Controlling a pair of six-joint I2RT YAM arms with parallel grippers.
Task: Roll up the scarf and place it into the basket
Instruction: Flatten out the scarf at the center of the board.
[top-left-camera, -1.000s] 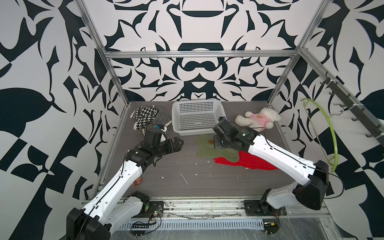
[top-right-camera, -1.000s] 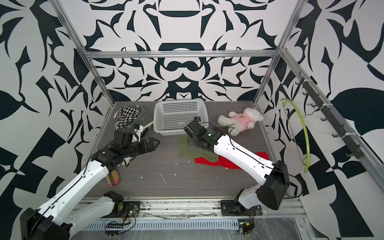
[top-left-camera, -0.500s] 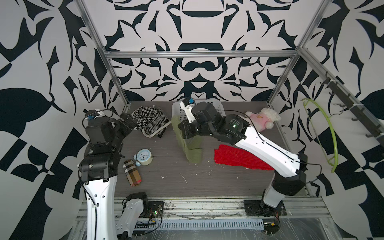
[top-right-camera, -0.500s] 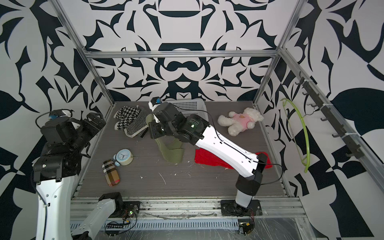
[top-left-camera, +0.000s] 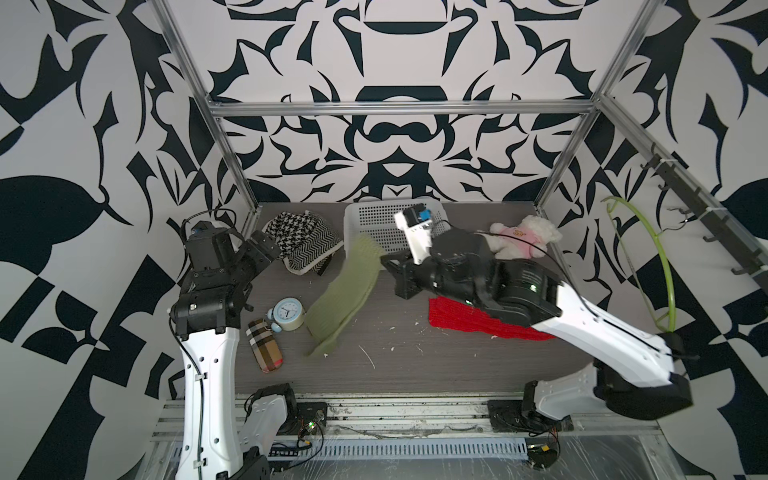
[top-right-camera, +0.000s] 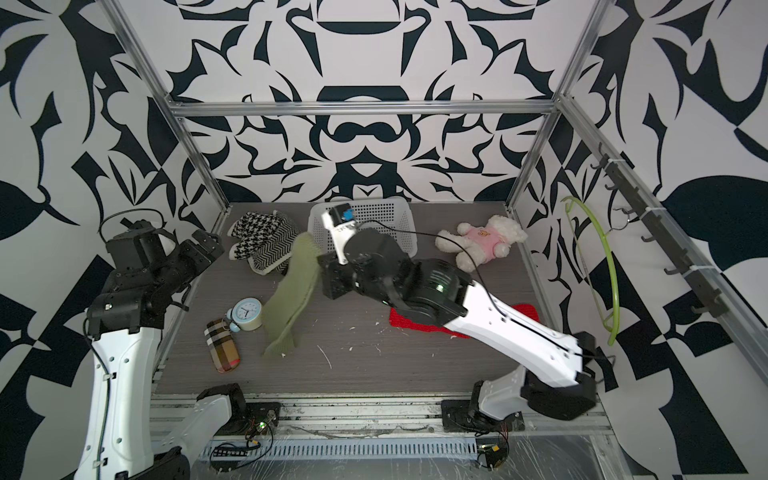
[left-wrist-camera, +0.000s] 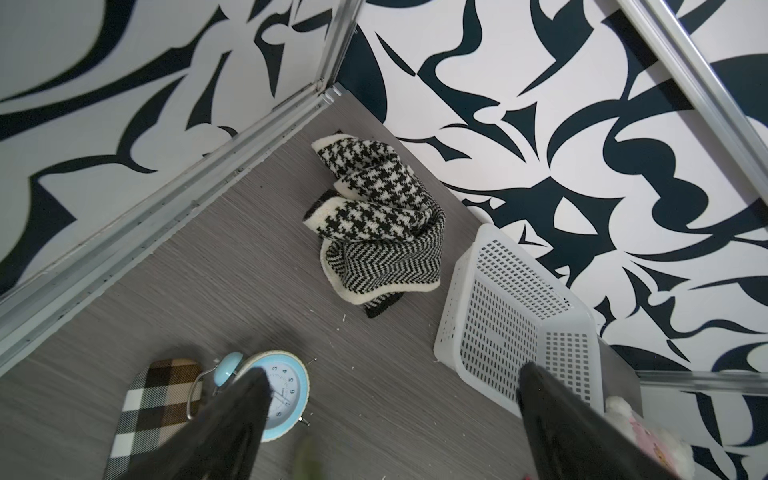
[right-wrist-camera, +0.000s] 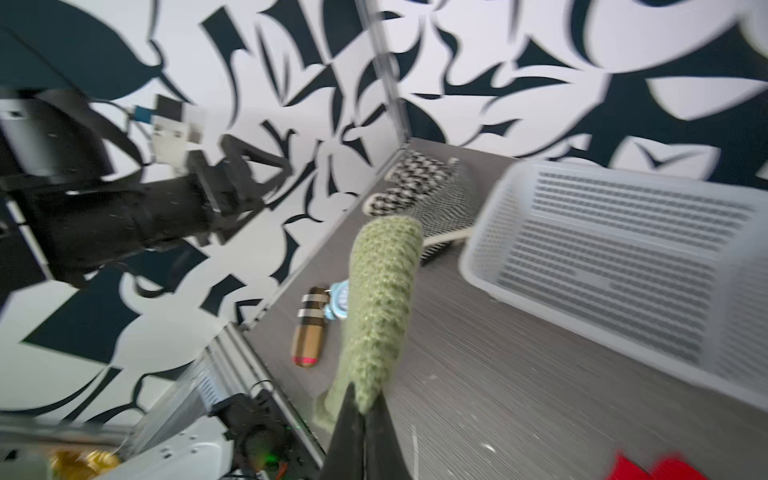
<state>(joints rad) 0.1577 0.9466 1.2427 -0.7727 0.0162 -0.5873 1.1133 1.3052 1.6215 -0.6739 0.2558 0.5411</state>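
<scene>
Next, the left gripper grabs the scarf's loose end, away from my right gripper, to fold the green scarf (top-left-camera: 347, 293) for rolling up.
A green knitted scarf (top-left-camera: 347, 293) (top-right-camera: 291, 299) hangs slantwise in the air in both top views, and its lower end reaches the table. My right gripper (top-left-camera: 383, 261) (top-right-camera: 321, 261) is shut on its upper end, just in front of the white perforated basket (top-left-camera: 368, 220) (top-right-camera: 388, 220). In the right wrist view the scarf (right-wrist-camera: 380, 291) runs away from the pinched jaws of the gripper (right-wrist-camera: 361, 401), with the basket (right-wrist-camera: 602, 249) beside it. My left gripper (top-left-camera: 266, 248) (left-wrist-camera: 392, 374) is raised at the far left, open and holding nothing.
A houndstooth scarf (top-left-camera: 303, 241) lies bunched at the back left. A blue alarm clock (top-left-camera: 286, 313) and a plaid case (top-left-camera: 264, 345) sit near the left arm. A red knit cloth (top-left-camera: 457, 320) lies under the right arm. A plush bear (top-left-camera: 523, 237) lies at the back right and a green hanger (top-left-camera: 660, 266) hangs on the right wall.
My right gripper has lifted the green scarf off the table toward the basket, and the scarf's lower end now swings out to the left. The left arm has pulled back and up to the left.
</scene>
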